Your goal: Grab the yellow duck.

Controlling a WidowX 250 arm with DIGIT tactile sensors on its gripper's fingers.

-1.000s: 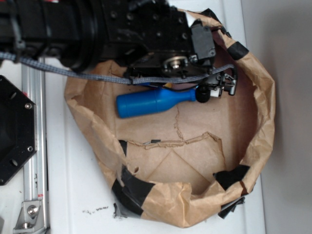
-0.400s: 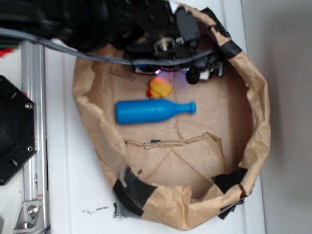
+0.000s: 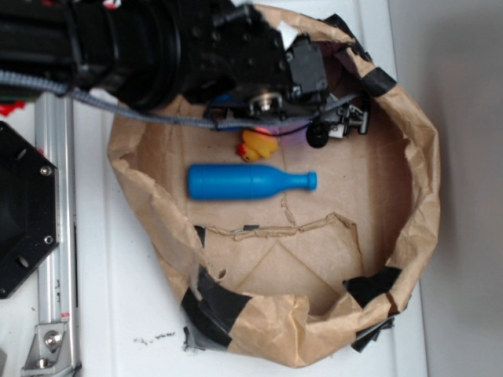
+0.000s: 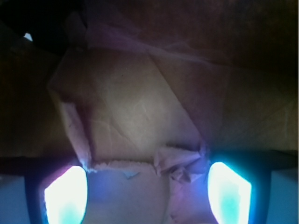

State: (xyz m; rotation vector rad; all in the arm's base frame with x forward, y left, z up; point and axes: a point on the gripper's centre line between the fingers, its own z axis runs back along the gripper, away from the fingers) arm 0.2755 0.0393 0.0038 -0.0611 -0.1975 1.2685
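My gripper grabs the duck by its rounded yellow body (image 3: 263, 142) next, since this picks the duck up with its red beak left free.
The yellow duck (image 3: 258, 145) is small with a red-orange mark. It lies on the brown paper floor just above the blue bottle (image 3: 247, 182), partly under the arm's black wrist. My gripper (image 3: 339, 126) is to the right of the duck, near the bag's upper right wall, clear of both toys. In the wrist view the gripper (image 4: 147, 196) is open. Its two glowing fingertips (image 4: 65, 196) stand wide apart, with only crumpled paper between them. The duck does not show in the wrist view.
A shallow brown paper bag (image 3: 428, 181) with black tape patches (image 3: 212, 302) rings the work area. A torn paper seam (image 3: 291, 228) crosses its floor. A metal rail (image 3: 55, 236) and a black plate (image 3: 23, 208) stand at the left.
The arm moved up and back from the bottle's neck, uncovering the duck. The gripper now sits higher, near the bag's upper wall. The bottle shifted slightly.
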